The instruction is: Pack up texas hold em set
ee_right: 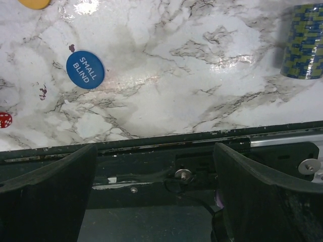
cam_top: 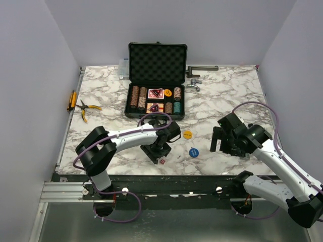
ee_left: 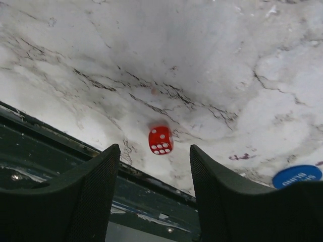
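Note:
I would leave the red die (cam_top: 163, 161) (ee_left: 160, 140) on the marble if I lifted my left gripper now, because its open fingers are above the die.
The black briefcase (cam_top: 157, 59) stands open at the back middle, foam lid up, with brown and teal chip stacks (cam_top: 135, 96), cards and a red triangle in its tray. A red die (cam_top: 163, 161) lies near the table's front edge. My left gripper (cam_top: 158, 151) is open just above it; in the left wrist view the die (ee_left: 160, 140) sits on the marble just beyond the open fingertips of that gripper (ee_left: 154, 154). A yellow disc (cam_top: 187, 134) and a blue disc (cam_top: 194, 152) lie to the right. My right gripper (cam_top: 220, 140) is open and empty (ee_right: 155, 148). The right wrist view also shows a blue and yellow chip stack (ee_right: 304, 41) on the table.
Yellow-handled pliers (cam_top: 87, 108) and a yellow tool (cam_top: 71, 100) lie at the left edge. Metal tools (cam_top: 199, 75) lie right of the case, and a clear plastic box (cam_top: 123, 68) left of it. The black front rail (ee_right: 166, 151) runs along the table's near edge.

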`<state>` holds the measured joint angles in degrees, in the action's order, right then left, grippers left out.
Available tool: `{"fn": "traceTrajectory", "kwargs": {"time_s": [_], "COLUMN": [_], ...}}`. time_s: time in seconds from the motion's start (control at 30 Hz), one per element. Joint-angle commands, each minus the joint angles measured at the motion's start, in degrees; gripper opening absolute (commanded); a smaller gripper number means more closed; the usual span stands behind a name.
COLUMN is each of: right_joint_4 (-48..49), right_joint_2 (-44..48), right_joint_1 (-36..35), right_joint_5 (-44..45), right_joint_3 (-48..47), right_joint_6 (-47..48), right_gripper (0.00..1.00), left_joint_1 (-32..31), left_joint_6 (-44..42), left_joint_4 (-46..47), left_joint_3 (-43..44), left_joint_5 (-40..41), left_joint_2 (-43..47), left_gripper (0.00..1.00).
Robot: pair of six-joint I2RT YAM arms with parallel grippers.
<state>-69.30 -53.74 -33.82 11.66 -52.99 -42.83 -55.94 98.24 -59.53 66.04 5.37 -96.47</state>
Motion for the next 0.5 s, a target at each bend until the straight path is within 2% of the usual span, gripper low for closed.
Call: {"fn": "traceTrajectory", "kwargs": {"time_s": [0.0,0.13,0.37,0.47], "right_joint_4": [1.4,2.0,2.2,2.4], "right_joint_2": [-0.4,-0.3,-0.5,-0.5], "right_joint_1": [-0.5,-0.4,-0.5,-0.4], "right_joint_5": [-1.6,-2.1,-2.1,-1.9], "right_joint_3": [-1.0,-0.1,0.2,0.4], "right_joint_6": [1.3,1.6,1.7,1.6], "right_gripper": [1.0,1.0,1.0,1.0], "left_joint_1": [-0.4,-0.6,-1.1,-1.1], "left_joint_6": [-1.7,-5.2,-3.4,-3.2], "left_joint_4": [6.1,8.5,10.9,10.9], "left_joint_3": [-3.8,-1.9,-4.0,-4.1], "left_joint_5": [-1.5,-0.8,-3.0,-3.4], "left_joint_2": [-2.4,-5.6,-6.4,-6.7], "left_gripper": [0.57,0.53,0.45,0.36]}}
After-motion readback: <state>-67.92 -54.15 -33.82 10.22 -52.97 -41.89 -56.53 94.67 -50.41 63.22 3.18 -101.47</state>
